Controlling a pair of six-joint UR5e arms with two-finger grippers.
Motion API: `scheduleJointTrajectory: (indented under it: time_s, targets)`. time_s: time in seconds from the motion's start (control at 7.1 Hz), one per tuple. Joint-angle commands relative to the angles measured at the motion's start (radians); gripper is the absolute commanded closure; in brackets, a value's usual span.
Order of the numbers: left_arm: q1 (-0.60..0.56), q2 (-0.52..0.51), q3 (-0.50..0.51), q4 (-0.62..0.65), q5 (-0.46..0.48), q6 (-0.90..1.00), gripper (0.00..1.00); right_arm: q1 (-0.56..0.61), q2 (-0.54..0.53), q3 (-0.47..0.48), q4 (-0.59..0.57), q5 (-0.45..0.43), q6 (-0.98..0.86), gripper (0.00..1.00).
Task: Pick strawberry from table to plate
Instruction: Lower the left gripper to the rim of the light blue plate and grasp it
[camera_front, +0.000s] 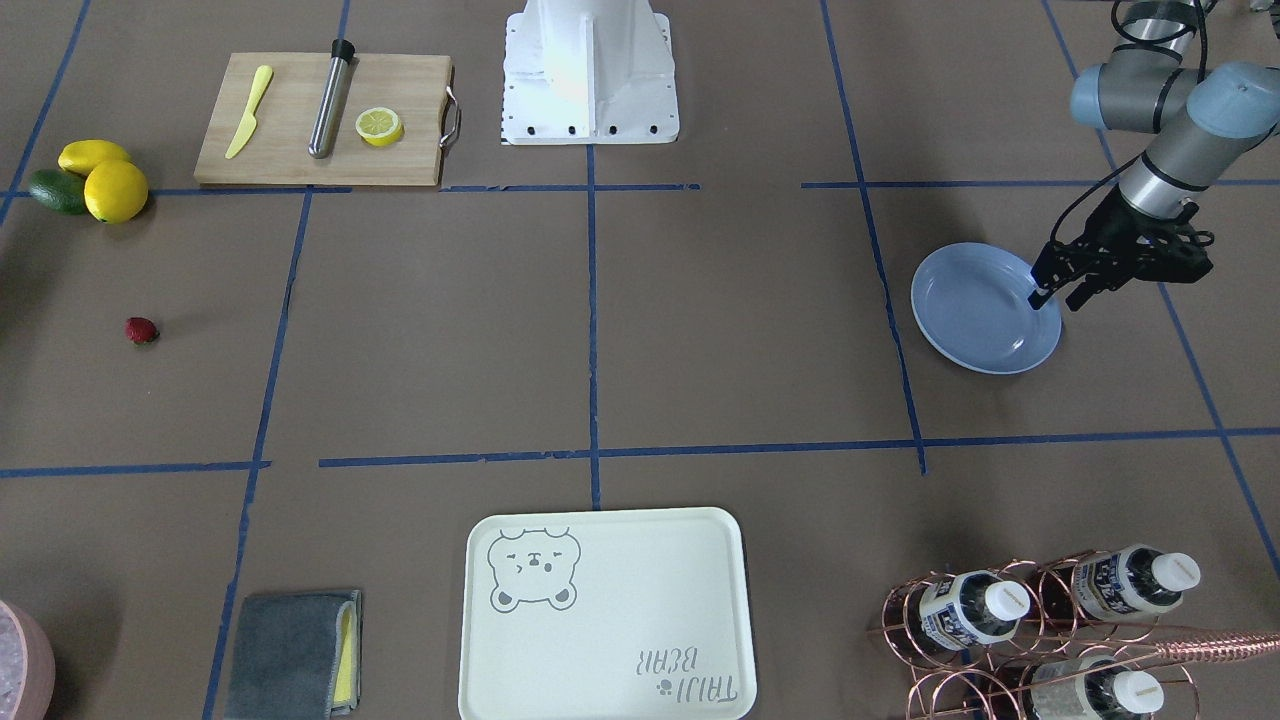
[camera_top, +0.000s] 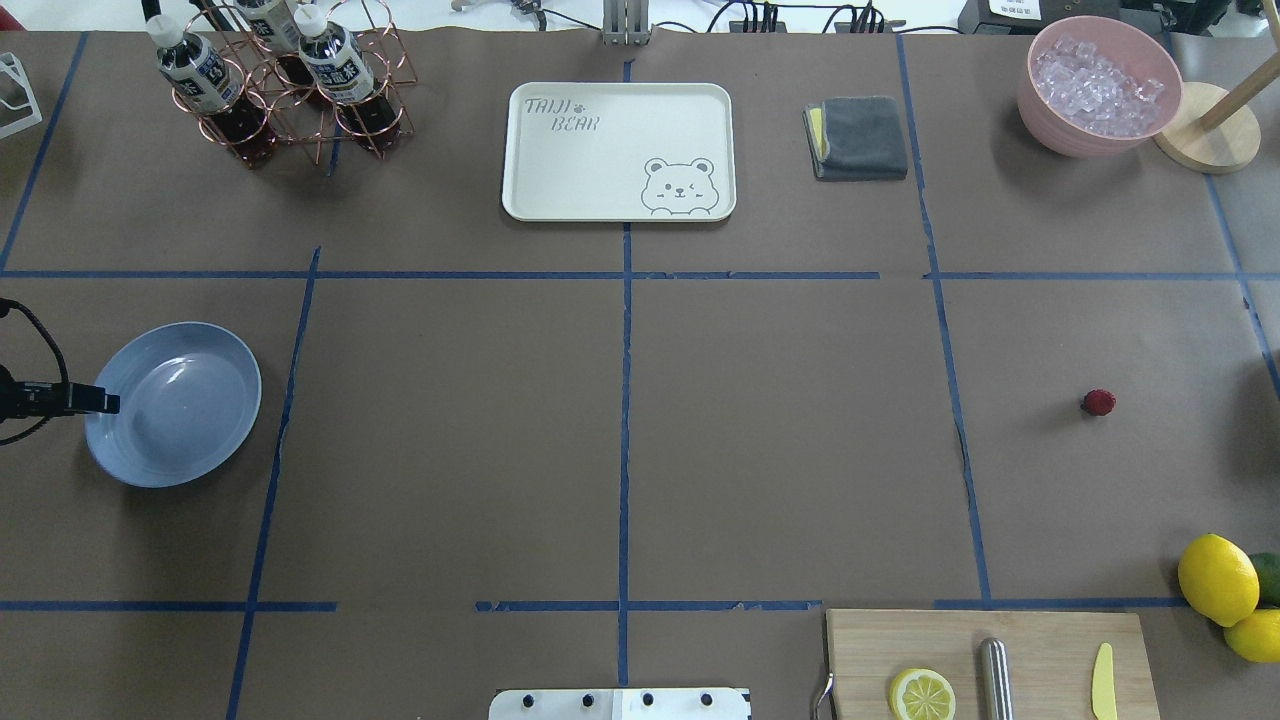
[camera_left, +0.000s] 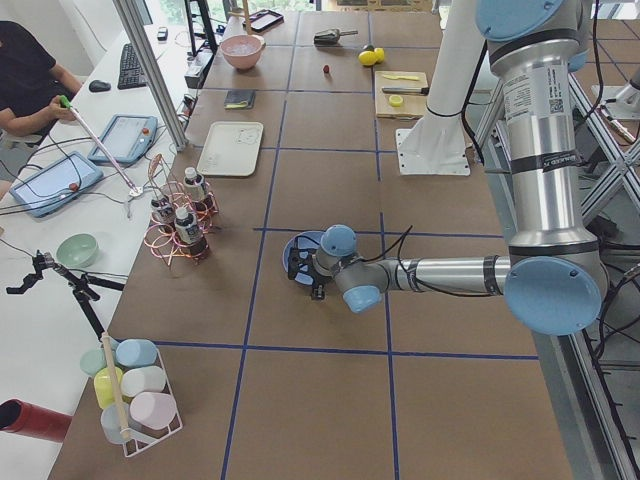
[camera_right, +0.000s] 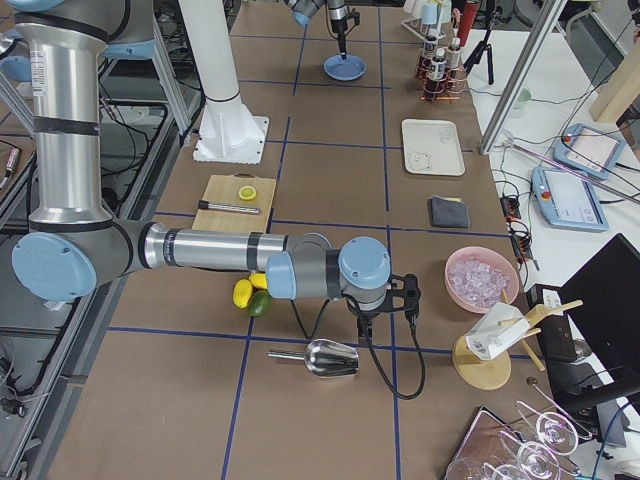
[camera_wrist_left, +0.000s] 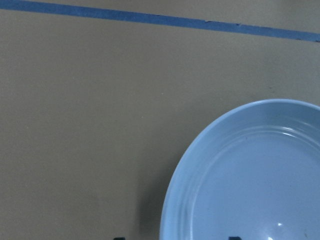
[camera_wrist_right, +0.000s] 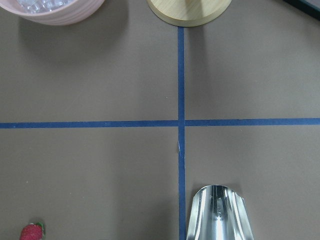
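Observation:
The light blue plate needs to come closer to the strawberry, so next I need to grab the plate by its rim with my left gripper.
The strawberry is a tiny dark red berry lying alone on the brown paper table, far over on the robot's right side. It also shows at the bottom left corner of the right wrist view. The light blue plate sits empty on the robot's left side. My left gripper is open, its two fingers straddling the plate's outer rim. My right gripper appears only in the exterior right view, hanging low over the table near the strawberry's area; it is open.
A metal scoop lies close under the right wrist. Lemons and an avocado sit beside a cutting board holding a lemon half, knife and metal tube. A bear tray, grey cloth, bottle rack and ice bowl line the far side.

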Motion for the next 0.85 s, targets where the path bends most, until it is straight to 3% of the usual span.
scheduleJointTrajectory:
  time_s: [0.0,0.14,0.42,0.56,0.7]
  targets:
    - [0.010,0.001,0.003,0.000,0.001,0.000,0.50,0.000,-0.001,0.003,0.000,0.000,0.000,0.00]
    - [0.010,0.001,0.005,0.000,0.001,0.000,0.53,0.000,0.000,0.003,0.000,0.002,0.000,0.00]
    - [0.010,0.001,0.003,0.000,0.000,-0.001,0.89,0.000,-0.001,0.004,0.000,0.003,-0.001,0.00]
    - [0.010,0.001,0.000,0.000,-0.002,-0.003,1.00,0.000,-0.001,0.004,0.000,0.003,-0.001,0.00]
    - [0.010,0.001,-0.003,-0.001,-0.009,-0.003,1.00,0.000,-0.001,0.004,0.000,0.005,-0.001,0.00]
